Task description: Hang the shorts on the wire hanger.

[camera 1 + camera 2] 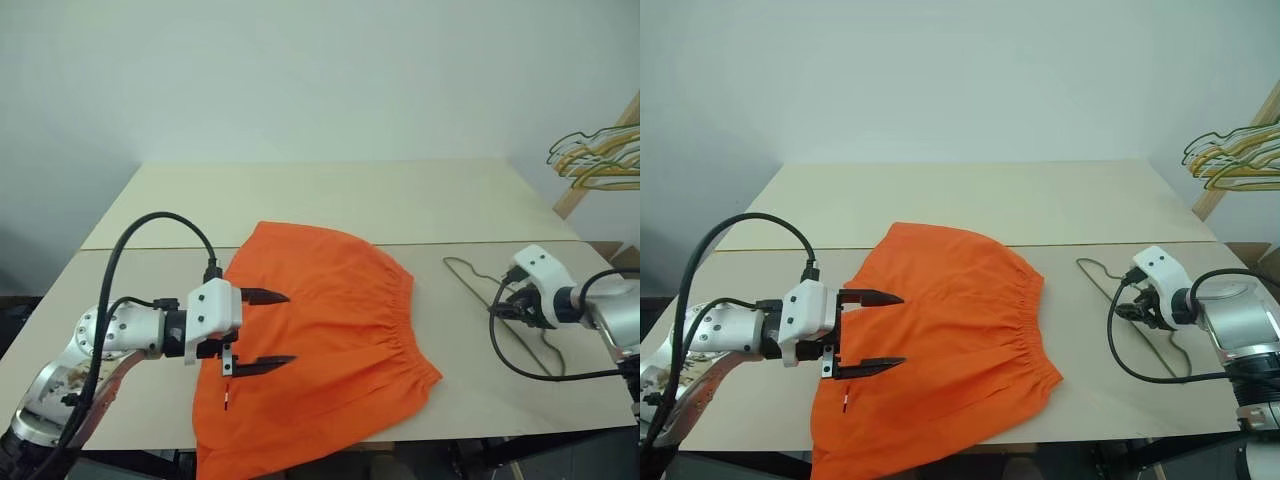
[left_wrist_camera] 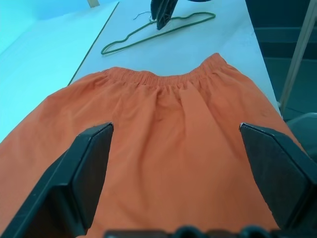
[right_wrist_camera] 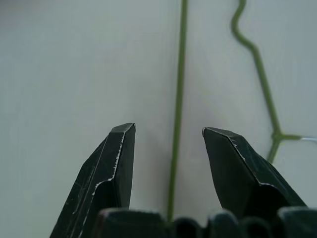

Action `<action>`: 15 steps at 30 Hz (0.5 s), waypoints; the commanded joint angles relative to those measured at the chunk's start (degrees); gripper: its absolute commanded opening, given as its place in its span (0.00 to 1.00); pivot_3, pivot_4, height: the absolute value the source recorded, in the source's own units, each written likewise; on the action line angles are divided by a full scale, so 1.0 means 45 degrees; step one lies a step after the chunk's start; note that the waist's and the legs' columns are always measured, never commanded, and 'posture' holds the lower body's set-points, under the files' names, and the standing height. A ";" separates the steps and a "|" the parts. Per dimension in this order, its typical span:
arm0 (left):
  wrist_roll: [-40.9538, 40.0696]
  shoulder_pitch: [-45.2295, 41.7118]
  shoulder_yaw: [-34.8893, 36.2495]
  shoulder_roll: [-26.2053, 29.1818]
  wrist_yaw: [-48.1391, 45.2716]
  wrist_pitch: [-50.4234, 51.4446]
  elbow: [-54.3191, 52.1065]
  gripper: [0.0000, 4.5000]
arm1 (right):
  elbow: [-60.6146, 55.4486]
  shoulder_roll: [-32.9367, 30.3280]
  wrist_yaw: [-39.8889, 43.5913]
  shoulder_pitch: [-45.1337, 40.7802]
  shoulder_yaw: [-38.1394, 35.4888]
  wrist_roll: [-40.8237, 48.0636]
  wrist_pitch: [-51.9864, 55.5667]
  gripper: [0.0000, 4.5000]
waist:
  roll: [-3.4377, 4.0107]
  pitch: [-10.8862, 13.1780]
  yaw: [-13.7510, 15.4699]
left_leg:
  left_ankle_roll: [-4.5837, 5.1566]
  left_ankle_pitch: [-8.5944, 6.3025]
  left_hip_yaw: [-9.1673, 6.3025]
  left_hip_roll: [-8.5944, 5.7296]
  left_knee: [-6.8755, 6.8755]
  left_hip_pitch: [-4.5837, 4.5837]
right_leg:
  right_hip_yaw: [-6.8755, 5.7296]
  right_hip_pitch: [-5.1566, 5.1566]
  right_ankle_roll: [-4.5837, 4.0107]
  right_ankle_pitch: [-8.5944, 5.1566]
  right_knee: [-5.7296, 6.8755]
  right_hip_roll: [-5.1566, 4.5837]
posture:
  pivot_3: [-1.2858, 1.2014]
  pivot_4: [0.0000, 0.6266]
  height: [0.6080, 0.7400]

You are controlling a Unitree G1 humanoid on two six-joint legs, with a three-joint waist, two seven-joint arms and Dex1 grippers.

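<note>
The robot's right gripper next needs to pick up the wire hanger by its long straight bottom bar, to hang the shorts [image 1: 335, 330].
The orange shorts [image 1: 335, 330] lie spread flat on the table [image 1: 330, 200], their gathered waistband toward the right. My left gripper [image 1: 291, 328] hovers over their left part, pointing right, fingers wide open with nothing between them; its wrist view looks along the fabric [image 2: 168, 148]. To the right of the shorts the thin wire hanger [image 1: 458, 262] lies flat on the table. My right gripper [image 1: 505, 305] points down over it, open. One straight run of the hanger's wire [image 3: 178, 99] passes between its two fingertips, which do not pinch it.
A bunch of yellow and green hangers [image 1: 600, 155] hangs at the far right, beside a slanted wooden post [image 1: 590, 180]. A seam [image 1: 150, 248] crosses the table under the far part of the shorts. The shorts' hem droops over the near table edge [image 1: 500, 432].
</note>
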 commanded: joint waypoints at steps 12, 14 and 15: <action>-0.0797 0.1051 0.0761 -0.0206 0.0151 -0.0086 -0.1393 0.98 | 0.2233 0.0292 0.1214 -0.1561 0.1287 -0.1450 -0.0795 0.58 | 0.0008 0.0002 0.0131 | -0.0016 0.0011 -0.0002 0.0000 0.0000 0.0010 | 0.0002 0.0007 -0.0001 0.0015 0.0001 0.0001 | 0.55 0.00 1.00; -0.1268 0.1210 0.0973 -0.0155 0.0004 -0.0033 -0.1540 0.98 | 0.2403 0.0305 0.1552 -0.1636 0.1422 -0.1528 -0.0840 0.58 | 0.0008 0.0002 0.0162 | -0.0016 0.0010 -0.0002 0.0000 0.0000 0.0004 | 0.0001 0.0003 -0.0001 0.0015 -0.0004 0.0001 | 0.55 0.00 1.00; -0.1357 0.1244 0.1006 -0.0172 -0.0024 -0.0077 -0.1565 0.98 | 0.2519 0.0306 0.1756 -0.1692 0.1484 -0.1536 -0.0819 0.58 | 0.0009 0.0002 0.0166 | -0.0016 0.0010 -0.0002 0.0001 0.0000 0.0001 | 0.0000 0.0000 -0.0001 0.0015 -0.0005 0.0001 | 0.55 0.00 1.00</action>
